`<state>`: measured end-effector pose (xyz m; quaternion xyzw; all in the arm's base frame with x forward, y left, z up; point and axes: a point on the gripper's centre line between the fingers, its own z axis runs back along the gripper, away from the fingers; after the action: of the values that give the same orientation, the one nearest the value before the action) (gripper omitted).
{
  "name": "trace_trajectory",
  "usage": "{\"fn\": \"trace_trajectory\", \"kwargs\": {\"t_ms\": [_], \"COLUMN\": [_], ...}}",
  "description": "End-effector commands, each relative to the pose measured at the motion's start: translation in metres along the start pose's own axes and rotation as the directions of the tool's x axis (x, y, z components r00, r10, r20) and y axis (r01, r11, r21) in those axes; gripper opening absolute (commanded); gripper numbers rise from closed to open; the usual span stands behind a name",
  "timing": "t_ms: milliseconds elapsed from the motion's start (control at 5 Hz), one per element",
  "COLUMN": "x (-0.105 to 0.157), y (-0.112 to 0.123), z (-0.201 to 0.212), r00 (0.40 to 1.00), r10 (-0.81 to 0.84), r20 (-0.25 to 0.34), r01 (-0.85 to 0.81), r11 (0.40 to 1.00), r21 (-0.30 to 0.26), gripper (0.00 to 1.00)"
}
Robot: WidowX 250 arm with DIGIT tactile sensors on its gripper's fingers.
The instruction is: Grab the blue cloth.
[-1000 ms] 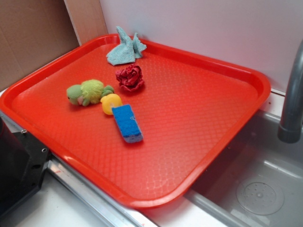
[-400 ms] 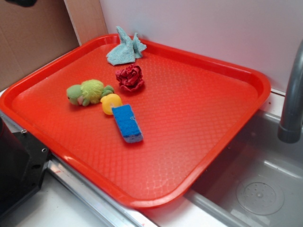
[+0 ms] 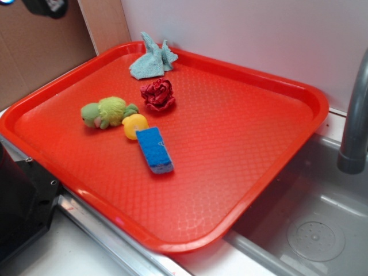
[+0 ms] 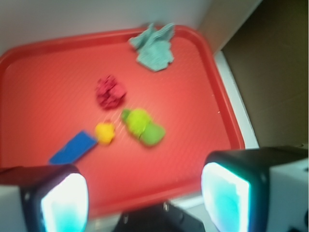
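The blue cloth should next be picked up by my gripper at the rag's crumpled middle fold (image 3: 154,56). Its pointed corners will stay free.
The blue cloth (image 3: 152,59) is a pale teal rag with pointed corners, crumpled in the far corner of the red tray (image 3: 241,132). The wrist view shows the cloth (image 4: 153,47) at the top of the picture. My gripper (image 3: 49,6) is only a dark shape at the top left edge of the exterior view, high up and well to the left of the cloth. From the wrist camera, my gripper (image 4: 145,198) is open, its two fingers wide apart with nothing between them, above the tray's near rim (image 4: 145,191).
On the tray lie a dark red rose-shaped cloth (image 3: 158,94), a green plush toy (image 3: 108,112), a yellow ball (image 3: 134,125) and a bright blue sponge block (image 3: 154,150). A sink (image 3: 316,230) with a grey faucet (image 3: 355,115) is on the right. A black box (image 3: 20,201) stands front left.
My gripper has come into the exterior view at the top left corner and moved a little to the right. Nothing on the tray has moved.
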<state>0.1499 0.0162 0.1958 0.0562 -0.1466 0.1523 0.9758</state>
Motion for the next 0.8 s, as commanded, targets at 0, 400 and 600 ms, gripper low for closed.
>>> {"fn": "trace_trajectory", "kwargs": {"t_ms": [0,400,600], "x": [0.051,0.098,0.117], "y": [0.012,0.014,0.013], "z": [-0.045,-0.106,-0.135], "r00": [0.990,0.974,0.965], "r10": [0.103,0.180,0.207], "r20": [0.092,0.136,0.159], "r01": [-0.106,-0.190,-0.224], "r11": [0.994,0.979,0.969], "r21": [0.032,0.066,0.101], "gripper": [1.00,1.00,1.00]}}
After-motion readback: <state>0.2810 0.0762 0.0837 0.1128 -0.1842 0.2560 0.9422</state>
